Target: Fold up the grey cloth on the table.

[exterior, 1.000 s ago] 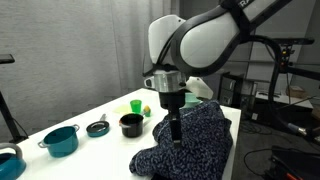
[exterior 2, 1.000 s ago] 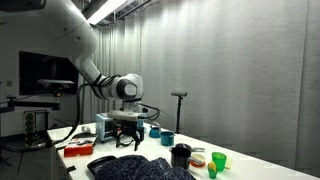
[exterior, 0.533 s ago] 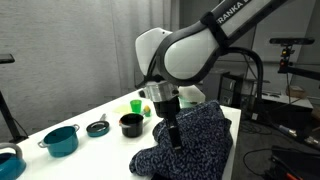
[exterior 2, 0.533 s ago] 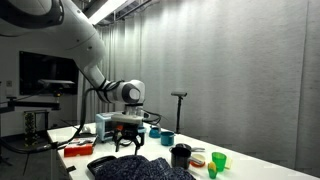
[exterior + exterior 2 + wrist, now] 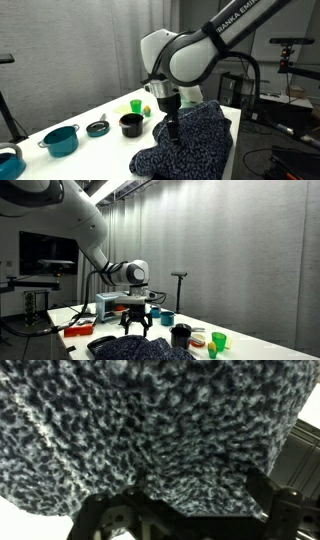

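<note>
The gripper pinches the grey cloth (image 5: 195,140) by a fold near the black tray next, to pull the cloth aside, off the tray it partly covers.
The grey cloth (image 5: 195,140) lies bunched in a heap on the near end of the white table (image 5: 85,115). It is dark with fine white speckles and also shows in an exterior view (image 5: 140,348). My gripper (image 5: 173,130) points straight down and its fingertips are at the top of the heap, seen too in an exterior view (image 5: 137,327). In the wrist view the cloth (image 5: 150,420) fills the picture. The gripper (image 5: 188,492) has its fingers spread wide on either side of a fold, so it is open.
Beside the cloth stand a black pot (image 5: 130,124), a small frying pan (image 5: 97,127), a teal pot (image 5: 62,140) and a green cup (image 5: 136,105). In an exterior view there are green cups (image 5: 219,339), a teal pot, a teal kettle and a red object (image 5: 75,330).
The arm has shifted a little. The gripper has shifted slightly towards the pots and sunk a little onto the cloth. The cloth has not moved.
</note>
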### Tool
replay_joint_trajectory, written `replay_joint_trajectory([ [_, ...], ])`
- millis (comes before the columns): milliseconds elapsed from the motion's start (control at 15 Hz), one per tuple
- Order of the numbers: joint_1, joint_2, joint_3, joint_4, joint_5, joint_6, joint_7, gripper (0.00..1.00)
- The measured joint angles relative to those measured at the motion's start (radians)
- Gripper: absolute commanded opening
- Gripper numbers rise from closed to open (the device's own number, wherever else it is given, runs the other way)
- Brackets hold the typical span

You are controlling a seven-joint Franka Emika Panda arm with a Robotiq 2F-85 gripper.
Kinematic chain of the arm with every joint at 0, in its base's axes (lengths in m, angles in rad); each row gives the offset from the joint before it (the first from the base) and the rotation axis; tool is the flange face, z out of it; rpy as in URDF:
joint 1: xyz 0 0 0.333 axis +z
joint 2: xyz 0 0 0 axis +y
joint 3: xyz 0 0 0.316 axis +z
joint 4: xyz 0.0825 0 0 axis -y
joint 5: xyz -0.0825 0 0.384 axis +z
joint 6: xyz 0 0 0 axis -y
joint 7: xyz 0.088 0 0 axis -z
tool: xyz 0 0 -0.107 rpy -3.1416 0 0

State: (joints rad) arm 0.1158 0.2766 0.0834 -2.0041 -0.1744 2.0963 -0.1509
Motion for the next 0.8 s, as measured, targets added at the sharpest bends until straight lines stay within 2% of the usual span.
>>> replay_joint_trajectory([
  [333, 0.0, 0.001, -0.024, -0.064, -0.015, 0.106, 0.159, 1.0],
  [400, 0.0, 0.001, -0.025, -0.078, -0.015, 0.116, 0.181, 0.75],
  [467, 0.0, 0.001, -0.026, -0.09, -0.015, 0.125, 0.199, 0.72],
  [800, 0.0, -0.007, -0.03, -0.122, -0.015, 0.146, 0.251, 0.33],
])
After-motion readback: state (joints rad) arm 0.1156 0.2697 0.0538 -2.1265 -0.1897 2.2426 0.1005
